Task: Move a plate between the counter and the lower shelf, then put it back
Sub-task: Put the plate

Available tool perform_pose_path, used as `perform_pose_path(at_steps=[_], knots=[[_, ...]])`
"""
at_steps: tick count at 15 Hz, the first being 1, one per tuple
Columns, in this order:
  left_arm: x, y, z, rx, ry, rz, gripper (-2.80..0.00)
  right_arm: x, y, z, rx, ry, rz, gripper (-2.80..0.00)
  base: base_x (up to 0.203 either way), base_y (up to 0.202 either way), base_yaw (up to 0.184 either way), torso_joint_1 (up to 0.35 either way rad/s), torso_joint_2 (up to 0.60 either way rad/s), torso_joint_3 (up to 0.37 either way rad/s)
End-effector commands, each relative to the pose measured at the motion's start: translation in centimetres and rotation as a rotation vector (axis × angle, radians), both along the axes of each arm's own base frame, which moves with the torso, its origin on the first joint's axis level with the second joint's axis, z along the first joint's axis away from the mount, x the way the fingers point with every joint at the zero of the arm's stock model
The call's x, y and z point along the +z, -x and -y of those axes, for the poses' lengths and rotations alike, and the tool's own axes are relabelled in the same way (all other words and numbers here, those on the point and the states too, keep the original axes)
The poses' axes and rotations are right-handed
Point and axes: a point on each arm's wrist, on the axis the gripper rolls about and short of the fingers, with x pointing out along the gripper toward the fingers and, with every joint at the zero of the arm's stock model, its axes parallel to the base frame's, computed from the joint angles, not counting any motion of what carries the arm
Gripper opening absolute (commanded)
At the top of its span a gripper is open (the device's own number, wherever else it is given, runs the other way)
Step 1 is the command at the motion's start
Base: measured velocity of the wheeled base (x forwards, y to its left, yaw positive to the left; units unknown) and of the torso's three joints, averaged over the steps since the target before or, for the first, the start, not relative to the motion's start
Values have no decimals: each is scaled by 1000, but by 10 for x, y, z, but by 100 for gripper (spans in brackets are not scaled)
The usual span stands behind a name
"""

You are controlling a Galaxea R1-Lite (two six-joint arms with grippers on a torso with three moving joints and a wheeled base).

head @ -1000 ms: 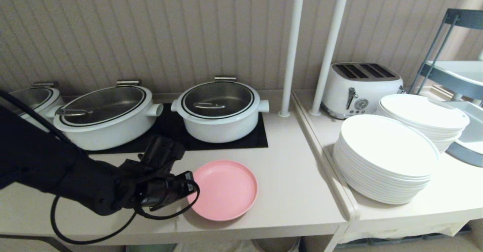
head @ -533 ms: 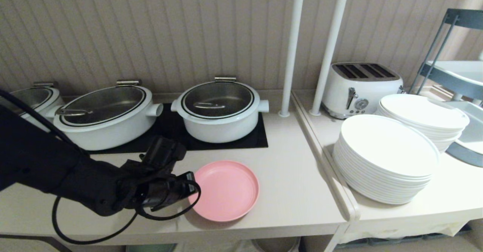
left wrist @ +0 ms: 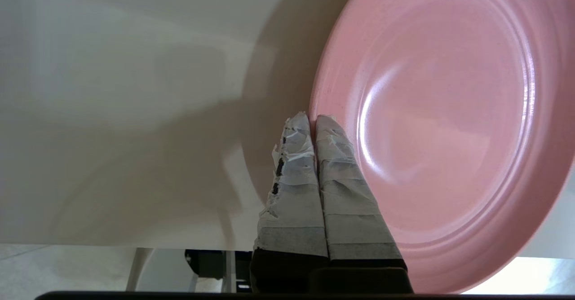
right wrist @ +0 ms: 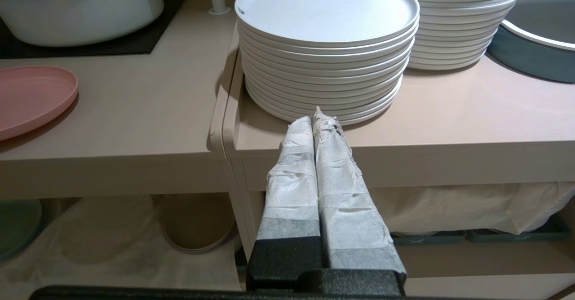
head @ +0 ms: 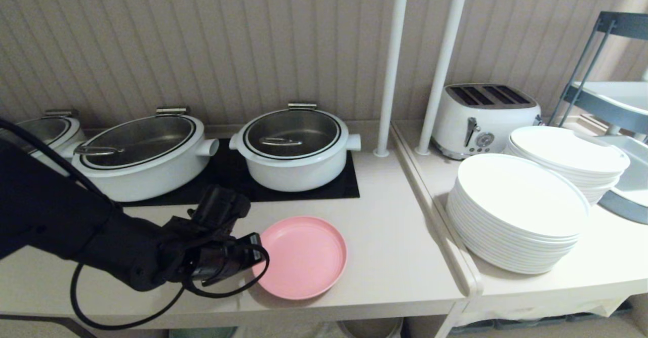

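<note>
The pink plate's rim meets its shadow on the beige counter and would rest flat, so my left gripper should open.
The small pink plate (head: 304, 257) lies low over the beige counter (head: 390, 267), near its front edge and in front of the black inset panel (head: 349, 188). My left gripper (head: 257, 256) reaches in from the left and is shut on the plate's near-left rim. In the left wrist view the taped fingers (left wrist: 332, 165) pinch the rim of the plate (left wrist: 449, 111). My right gripper (right wrist: 316, 116) is shut and empty, parked in front of the counter edge. The lower shelf (right wrist: 112, 232), draped in white cloth, shows under the counter (right wrist: 134, 111).
Two white pots (head: 293, 151) (head: 139, 158) sit on the black panel behind the plate. Two white poles (head: 392, 65) rise at the counter's right end. Stacked white plates (head: 516, 211) and a toaster (head: 483, 118) fill the adjoining top. A green plate (right wrist: 13, 223) and a beige-grey plate (right wrist: 197, 228) lie on the shelf.
The left gripper and the pink plate have sunk very slightly toward the counter. Nothing else has moved.
</note>
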Motion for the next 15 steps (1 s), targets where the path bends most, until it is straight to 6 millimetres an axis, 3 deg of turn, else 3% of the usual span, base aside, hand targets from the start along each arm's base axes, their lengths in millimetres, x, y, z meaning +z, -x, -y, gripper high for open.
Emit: perform_pose_path(at_steps=[1, 8, 9, 15], knots=[[-1, 0, 0, 4, 1, -3, -280, 0, 0, 0, 1, 0, -1, -280, 0, 0, 0, 0, 0, 0], [-1, 0, 0, 18, 9, -7, -280, 0, 0, 0, 1, 0, -1, -280, 0, 0, 0, 0, 0, 0], [-1, 1, 0, 18, 9, -7, 0, 0, 0, 0, 1, 0, -1, -280, 0, 0, 0, 0, 0, 0], [3, 0, 0, 30, 3, 15, 0, 0, 0, 0, 1, 0, -1, -280, 0, 0, 0, 0, 0, 0]])
